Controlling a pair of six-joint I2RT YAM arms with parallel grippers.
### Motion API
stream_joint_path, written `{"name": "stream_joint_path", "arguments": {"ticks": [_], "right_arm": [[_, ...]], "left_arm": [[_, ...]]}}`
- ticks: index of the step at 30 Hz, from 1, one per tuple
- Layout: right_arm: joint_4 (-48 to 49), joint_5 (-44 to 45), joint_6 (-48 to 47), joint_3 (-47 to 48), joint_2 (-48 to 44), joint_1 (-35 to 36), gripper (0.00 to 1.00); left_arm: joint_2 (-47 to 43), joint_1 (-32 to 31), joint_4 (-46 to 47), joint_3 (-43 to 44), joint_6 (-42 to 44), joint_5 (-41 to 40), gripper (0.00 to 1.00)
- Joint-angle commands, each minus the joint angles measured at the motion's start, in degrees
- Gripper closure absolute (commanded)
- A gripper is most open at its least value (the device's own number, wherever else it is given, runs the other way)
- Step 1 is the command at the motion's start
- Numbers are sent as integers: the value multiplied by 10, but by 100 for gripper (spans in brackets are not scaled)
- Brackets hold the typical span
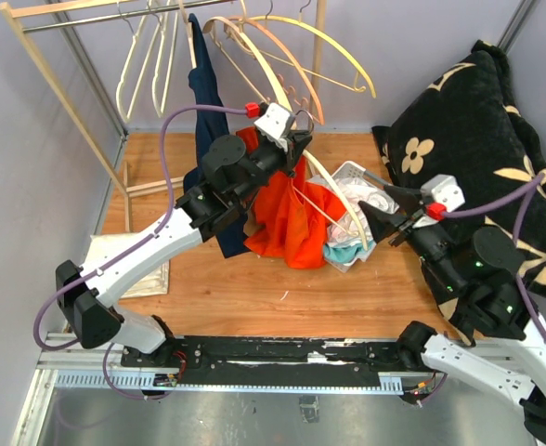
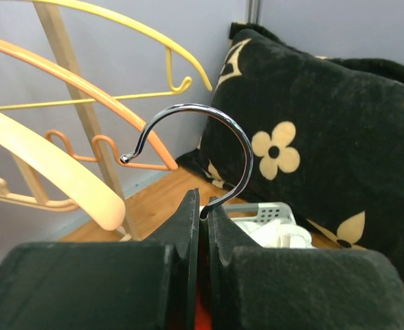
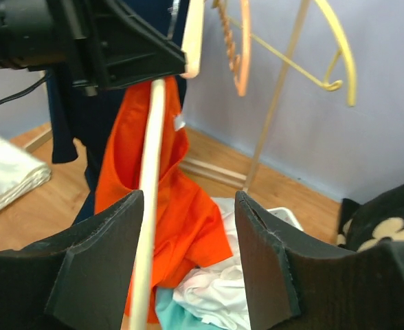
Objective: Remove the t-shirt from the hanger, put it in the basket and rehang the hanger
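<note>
The right gripper reaches the cream hanger and grabs it by its bare arm point(image 1: 349, 210) next. That leaves the hook and t-shirt point(image 1: 287, 218) free for removing the shirt.
An orange t-shirt point(image 1: 287, 218) droops from a cream hanger point(image 1: 331, 186) held above the wooden table. My left gripper point(image 1: 296, 149) is shut on the stem of the hanger's metal hook point(image 2: 236, 137), which curves up from between its fingertips point(image 2: 203, 199). The right gripper point(image 1: 375, 206) is open to the right of the shirt, over the basket. In the right wrist view the cream hanger arm point(image 3: 147, 206) runs down just inside the left finger of that gripper point(image 3: 188, 199), with the orange t-shirt point(image 3: 181, 220) behind it; the jaws touch nothing.
A white basket point(image 1: 352, 172) of white and teal laundry sits just to the right of the shirt. A black flowered cushion point(image 1: 477, 139) fills the right side. A wooden rack point(image 1: 41, 56) with several empty hangers and a navy garment point(image 1: 203, 93) stands behind. Folded white cloth point(image 1: 124, 269) lies left.
</note>
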Motion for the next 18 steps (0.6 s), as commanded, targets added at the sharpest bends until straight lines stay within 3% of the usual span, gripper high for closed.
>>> {"name": "stream_joint_path", "arguments": {"ticks": [1, 18], "right_arm": [[-10, -57, 23, 9, 17, 5, 43], [-16, -71, 72, -46, 53, 5, 46]], "left_arm": [[11, -5, 23, 28, 8, -11, 100], [10, -6, 24, 48, 12, -7, 100]]}}
